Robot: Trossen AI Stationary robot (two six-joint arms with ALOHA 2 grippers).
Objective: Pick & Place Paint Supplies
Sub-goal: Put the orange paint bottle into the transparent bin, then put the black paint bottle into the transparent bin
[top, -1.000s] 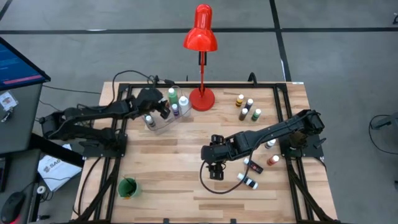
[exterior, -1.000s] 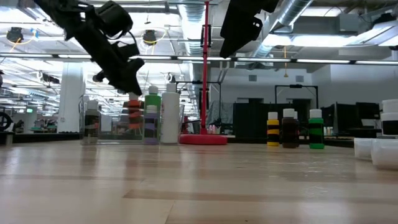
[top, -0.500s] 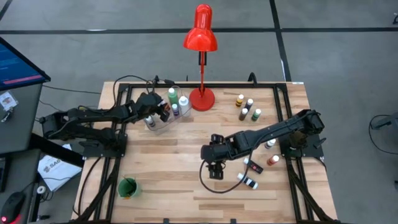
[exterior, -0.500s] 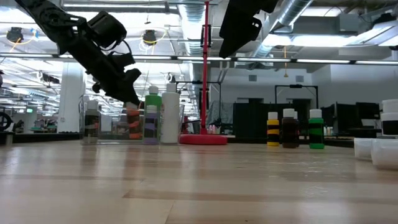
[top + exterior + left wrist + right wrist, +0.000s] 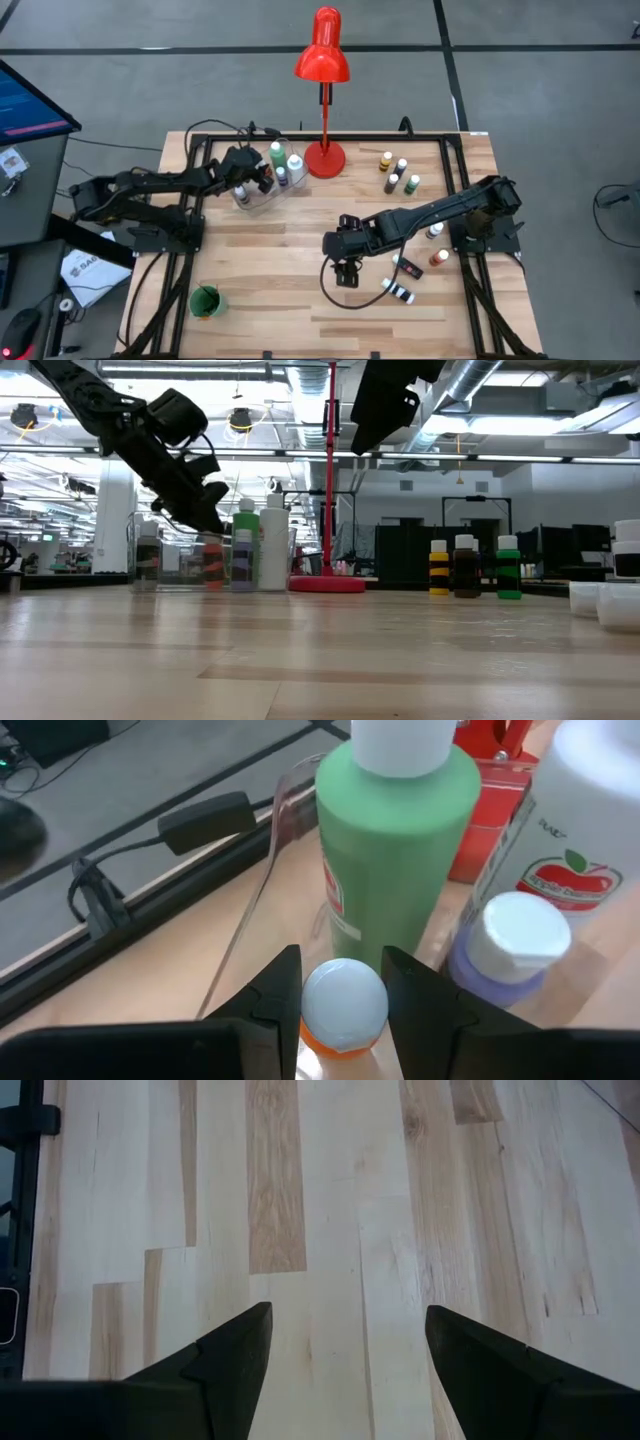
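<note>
The orange bottle is low in the clear box by the green bottle, so my left gripper should open its fingers.
A small orange paint bottle with a white cap stands inside a clear box at the table's far left, and my left gripper is shut on it. Beside it in the box stand a green bottle, a big white bottle and a purple bottle. My right gripper hangs open over bare wood at mid-table, touching nothing. More paint bottles stand at the far right, and several stand or lie at the near right. My left gripper pinches the orange bottle between its two fingers at the white cap. The fingers come slanting down from the table's left side. The bottle is upright in the box, low among the others; its base rests on the box floor.
A tall red desk lamp stands on its base just right of the box. A green cup sits near the front left corner. Bare wood lies between the box and my right arm.
My left gripper has sunk with the orange bottle, still shut on it. The bottle, first held a little above the box floor, now stands down inside the clear box beside the other bottles, still upright.
</note>
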